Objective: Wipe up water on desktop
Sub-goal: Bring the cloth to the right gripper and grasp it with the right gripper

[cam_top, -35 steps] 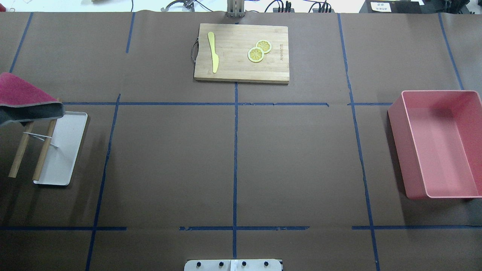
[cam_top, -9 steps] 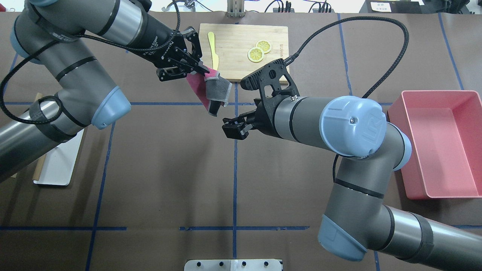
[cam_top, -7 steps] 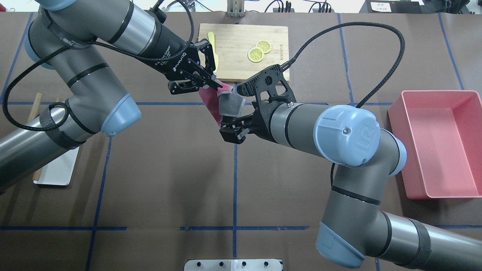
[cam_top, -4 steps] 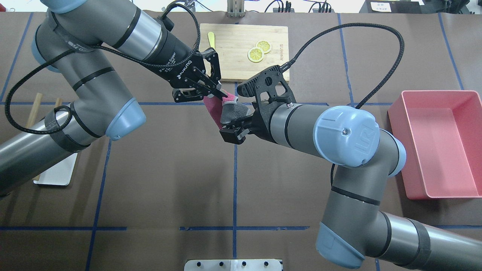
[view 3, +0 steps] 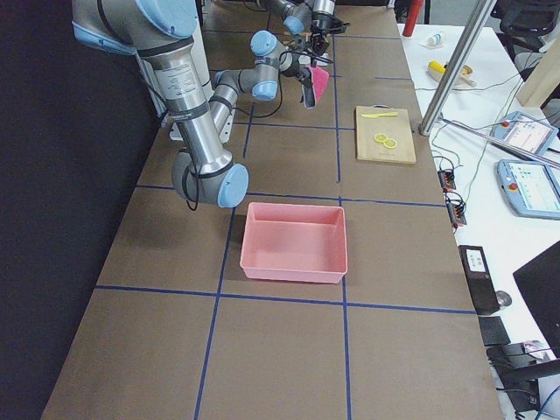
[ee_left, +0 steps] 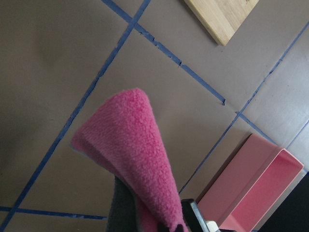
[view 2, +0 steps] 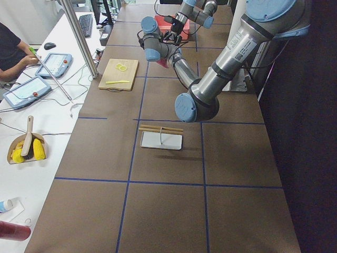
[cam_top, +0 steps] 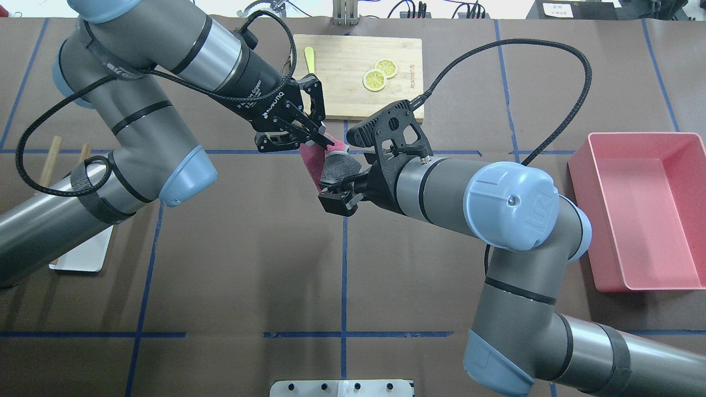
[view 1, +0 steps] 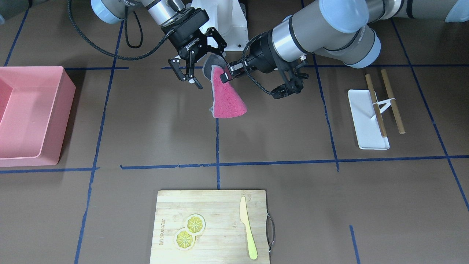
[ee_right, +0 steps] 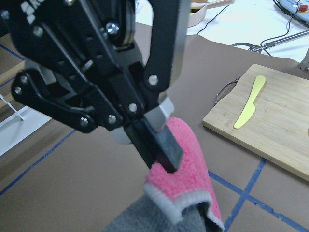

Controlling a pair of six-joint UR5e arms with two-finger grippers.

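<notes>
The water needs to be wiped up. My right gripper should next grab the pink and grey cloth [view 1: 228,101] by its folded top [view 1: 216,65] to do that.
A pink cloth with a grey backing [view 1: 228,99] hangs folded above the dark-brown desktop [view 1: 146,128] near its middle. My left gripper [view 1: 223,77] is shut on the cloth's top edge; this also shows in the overhead view [cam_top: 324,143] and the right wrist view [ee_right: 164,150]. My right gripper [view 1: 207,68] is open, its fingers spread on either side of the grey fold [cam_top: 339,168]. The pink side [ee_left: 135,145] hangs free below. I see no water on the desktop [cam_top: 248,248].
A bamboo cutting board [cam_top: 353,94] with lemon slices and a yellow knife lies at the far middle. A pink bin [cam_top: 598,237] stands at the right. A white tray [view 1: 366,137] with a wooden rack stands at the left. An operator [view 2: 10,50] sits off the table.
Both arms came into view. The left gripper carried the cloth from the rack at the left to the middle, into the open right gripper. In the last half second little moved.
</notes>
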